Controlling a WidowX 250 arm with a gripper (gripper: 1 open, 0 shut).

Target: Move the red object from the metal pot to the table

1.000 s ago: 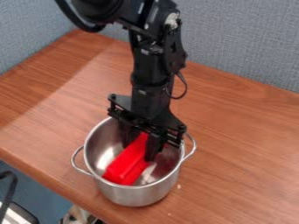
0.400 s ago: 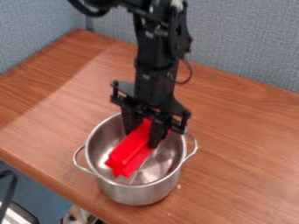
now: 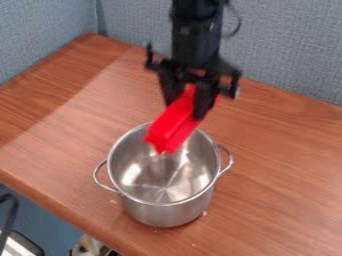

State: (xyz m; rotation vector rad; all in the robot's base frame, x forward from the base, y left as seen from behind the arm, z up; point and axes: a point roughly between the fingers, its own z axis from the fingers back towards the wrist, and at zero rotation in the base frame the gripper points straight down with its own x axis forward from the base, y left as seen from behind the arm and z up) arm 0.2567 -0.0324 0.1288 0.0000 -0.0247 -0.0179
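I should move the red block about 10 cm across, to beside the metal pot, and about 7 cm down to the table with my gripper before I release it, because the red block's lower end [image 3: 164,143] is above the metal pot.
The red object [image 3: 177,120] is a long bright red block hanging tilted above the metal pot [image 3: 163,181], its lower end over the pot's opening. My gripper [image 3: 195,88] points down and is shut on the block's upper end. The shiny round pot sits on the brown wooden table [image 3: 67,95] near its front edge, with a loop handle on each side. Nothing else lies inside the pot.
A blue-grey wall [image 3: 54,25] stands behind the table at the left. The table's rounded front edge [image 3: 40,195] runs just in front of the pot. Bare wood stretches to the left of the pot and behind it.
The gripper has risen with the red block, lifting it from inside the pot to above the rim and moving it a little away from the camera.
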